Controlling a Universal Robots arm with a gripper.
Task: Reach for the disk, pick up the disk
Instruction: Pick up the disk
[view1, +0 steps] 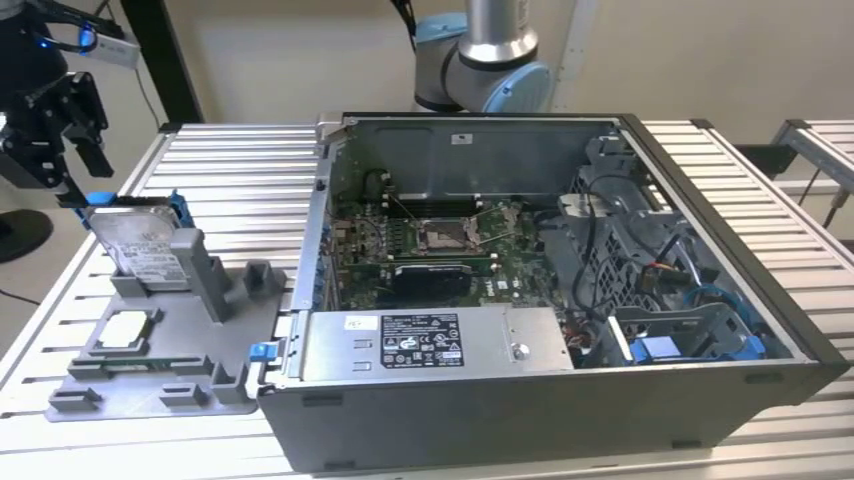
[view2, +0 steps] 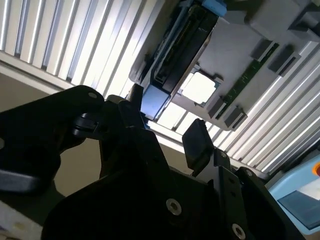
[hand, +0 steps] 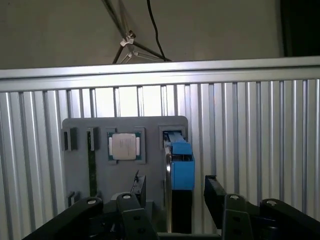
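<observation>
Next, my gripper grips the disk by its raised upper end (view1: 134, 203), since the disk's lower edge sits down in the grey fixture's slot (view1: 150, 286).
The disk (view1: 140, 245) stands on edge in a slot of the grey fixture (view1: 200, 290), at the exterior view's left. Its silver face carries a white label, and a blue bracket runs round its edges. My black gripper (view1: 80, 170) hangs open just above the disk's upper corner, clear of it. In both wrist views the disk (hand: 182, 167) (view2: 175, 55) shows edge-on with its blue bracket end nearest. It lies in line with the gap between the two fingers of the gripper (hand: 176, 192) (view2: 167, 122), which hold nothing.
A small square silver chip (hand: 124, 147) (view1: 127, 325) sits in the fixture beside the disk. An open computer case (view1: 534, 410) takes up the middle and the exterior view's right of the slatted metal table (view1: 227, 170). The arm's base (view1: 481, 60) stands behind the case.
</observation>
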